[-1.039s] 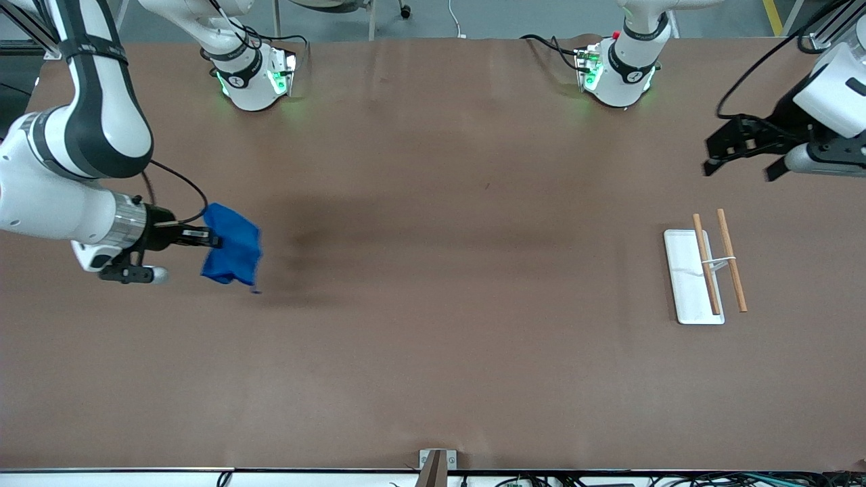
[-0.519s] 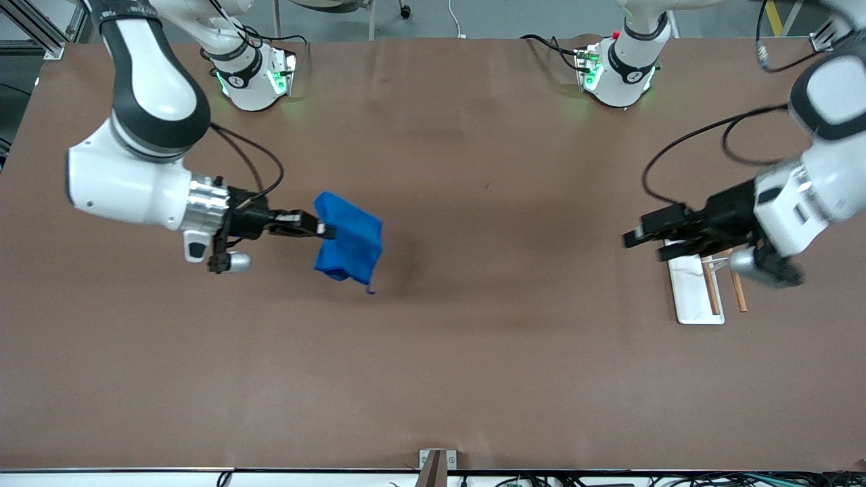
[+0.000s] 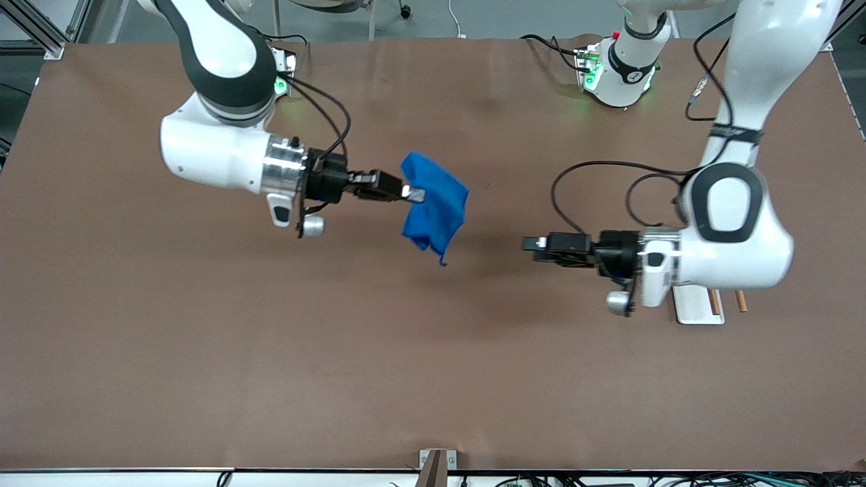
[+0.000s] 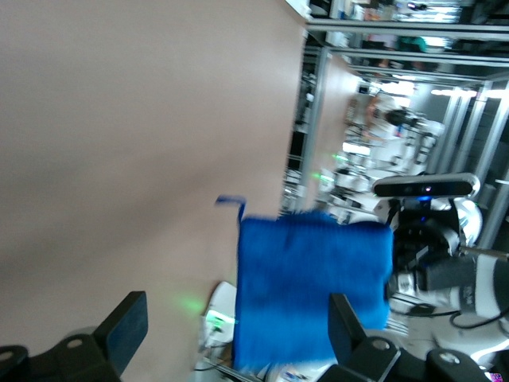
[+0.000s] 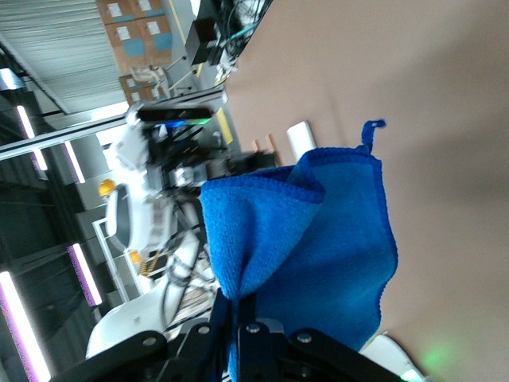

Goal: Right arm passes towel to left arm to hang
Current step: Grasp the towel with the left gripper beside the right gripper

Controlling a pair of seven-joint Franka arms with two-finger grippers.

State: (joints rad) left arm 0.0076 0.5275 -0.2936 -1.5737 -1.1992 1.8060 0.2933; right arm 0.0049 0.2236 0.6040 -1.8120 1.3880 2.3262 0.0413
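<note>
Next, my left gripper grabs the towel by the edge (image 3: 448,243) beside its corner loop, so the rest of the towel (image 3: 436,206) stays free to hang.
The blue towel (image 3: 436,206) hangs in the air over the middle of the table, pinched at one edge by my right gripper (image 3: 414,193), which is shut on it. In the right wrist view the towel (image 5: 318,247) drapes from the jaws, its corner loop (image 5: 370,131) free. My left gripper (image 3: 531,245) is open and empty, level over the table, pointing at the towel with a gap between them. In the left wrist view the towel (image 4: 314,290) hangs ahead between the open fingers (image 4: 127,326).
A white tray (image 3: 690,306) with two wooden rods (image 3: 741,301) lies toward the left arm's end of the table, mostly hidden under the left arm. Both arm bases stand along the table edge farthest from the front camera.
My right gripper carried the towel from the right arm's end toward the table's middle. My left arm swung down from its end toward the middle, now facing the towel.
</note>
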